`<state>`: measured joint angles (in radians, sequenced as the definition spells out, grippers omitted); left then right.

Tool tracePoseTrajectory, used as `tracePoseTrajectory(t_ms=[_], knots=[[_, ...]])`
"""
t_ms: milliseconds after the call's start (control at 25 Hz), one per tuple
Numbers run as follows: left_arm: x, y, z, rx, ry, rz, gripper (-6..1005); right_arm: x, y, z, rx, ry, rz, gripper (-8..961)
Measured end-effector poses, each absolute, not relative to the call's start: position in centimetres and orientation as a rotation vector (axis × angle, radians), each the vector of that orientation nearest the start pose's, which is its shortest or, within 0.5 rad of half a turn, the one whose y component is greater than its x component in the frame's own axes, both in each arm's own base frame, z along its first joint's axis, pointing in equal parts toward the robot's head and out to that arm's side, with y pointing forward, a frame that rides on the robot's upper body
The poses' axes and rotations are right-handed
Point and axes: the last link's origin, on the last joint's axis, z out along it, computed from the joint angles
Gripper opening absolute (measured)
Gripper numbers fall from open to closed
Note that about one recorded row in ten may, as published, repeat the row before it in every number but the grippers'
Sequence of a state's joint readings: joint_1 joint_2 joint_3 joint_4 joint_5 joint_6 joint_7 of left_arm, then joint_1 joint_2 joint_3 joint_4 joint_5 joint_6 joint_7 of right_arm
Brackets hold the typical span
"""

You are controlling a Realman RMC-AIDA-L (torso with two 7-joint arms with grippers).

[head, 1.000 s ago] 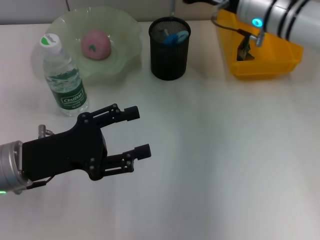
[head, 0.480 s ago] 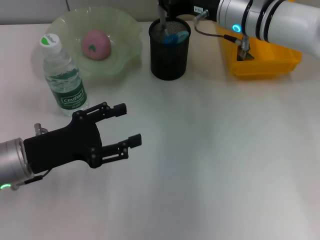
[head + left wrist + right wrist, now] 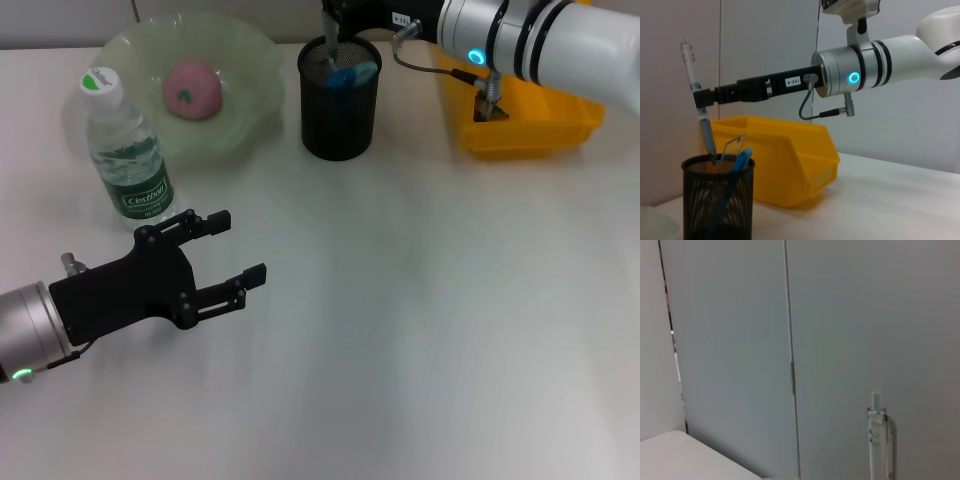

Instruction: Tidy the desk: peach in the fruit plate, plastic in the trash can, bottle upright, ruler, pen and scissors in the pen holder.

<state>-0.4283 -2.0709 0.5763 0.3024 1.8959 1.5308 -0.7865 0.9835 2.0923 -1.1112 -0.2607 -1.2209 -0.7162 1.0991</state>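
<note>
I need to let go of the pen with my right gripper, because the pen's lower end [image 3: 331,62] dips inside the pen holder's rim [image 3: 367,48] and the pen would settle.
My right gripper [image 3: 329,14] hangs over the black mesh pen holder [image 3: 340,98], shut on a clear pen [image 3: 699,105] whose tip dips just inside the pen holder's rim [image 3: 717,165]. A clear ruler [image 3: 732,147] and blue-handled scissors [image 3: 740,161] stand inside the holder. The pen's top [image 3: 880,437] shows against the wall. The pink peach [image 3: 191,88] lies in the green fruit plate [image 3: 250,60]. The water bottle [image 3: 125,150] stands upright. A crumpled piece of plastic [image 3: 490,106] sits in the yellow trash can [image 3: 545,105]. My left gripper [image 3: 241,243] hovers open and empty near the bottle.
The yellow trash can [image 3: 790,155] stands right beside the pen holder at the back right. A grey wall runs close behind the desk's far edge. White desk surface [image 3: 430,320] spreads across the middle and the near right.
My right arm came down a little over the pen holder, carrying the pen. My left gripper drew back toward the left and slightly toward the far side.
</note>
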Motion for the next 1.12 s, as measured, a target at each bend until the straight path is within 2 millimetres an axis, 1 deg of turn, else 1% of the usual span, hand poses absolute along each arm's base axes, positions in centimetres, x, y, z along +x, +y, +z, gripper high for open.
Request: tracePoseTrajectory(t_ms=[360, 640, 840, 1000, 1120], knots=[[-30.0, 27.4, -3.7, -2.558, -0.361, -0.855, 787, 14.4, 46.7, -6.2, -2.318, 0.520, 0.638, 137], [-29.9, 27.3, -3.5, -2.559, -0.363, -0.872, 787, 14.8, 46.5, -6.5, -2.321, 0.542, 0.632, 259], [-29.9, 27.3, -3.4, -2.559, -0.361, -0.871, 787, 15.0, 46.4, -6.4, -2.316, 0.560, 0.642, 492], [-30.0, 27.3, -3.4, -2.560, -0.361, -0.870, 788, 15.2, 46.4, -6.2, -2.297, 0.589, 0.667, 574], [-29.9, 27.2, -3.4, -2.563, -0.361, -0.878, 788, 15.4, 46.3, -5.7, -2.270, 0.626, 0.733, 636]])
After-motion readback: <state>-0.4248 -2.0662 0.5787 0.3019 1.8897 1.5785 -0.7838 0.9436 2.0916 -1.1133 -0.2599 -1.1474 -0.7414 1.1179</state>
